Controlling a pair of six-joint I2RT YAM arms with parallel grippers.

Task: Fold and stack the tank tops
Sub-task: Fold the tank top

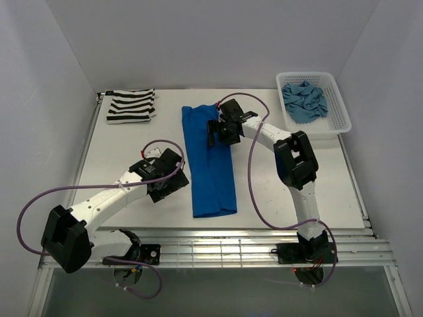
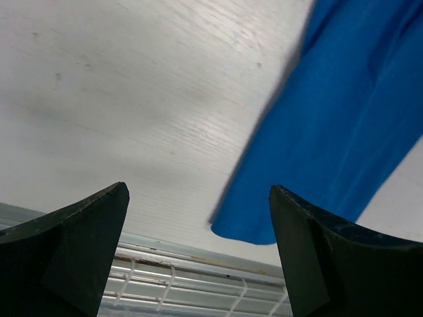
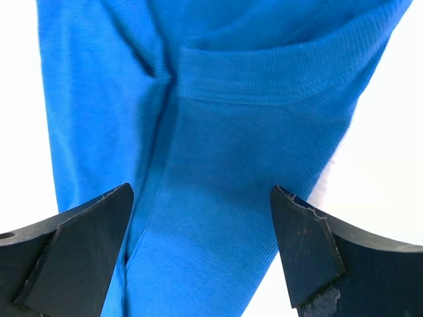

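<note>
My left gripper should grab the royal blue tank top by its near-end left corner (image 1: 197,213) (image 2: 223,223) and leave the near-end right corner to my right gripper. Then both can fold the tank top together.
The royal blue tank top (image 1: 208,162) lies folded lengthwise into a long strip down the table's middle. It also shows in the left wrist view (image 2: 337,125) and fills the right wrist view (image 3: 218,165). The striped tank top (image 1: 131,105) lies folded at the back left. The teal tank top (image 1: 305,101) is crumpled in the basket. My right gripper (image 1: 219,134) is open and empty, just above the strip's far part. My left gripper (image 1: 165,188) is open and empty, over bare table left of the strip's near end.
A white lattice basket (image 1: 341,113) stands at the back right corner. A slatted metal rail (image 1: 218,247) runs along the table's near edge and shows in the left wrist view (image 2: 198,284). White walls enclose the back and sides.
</note>
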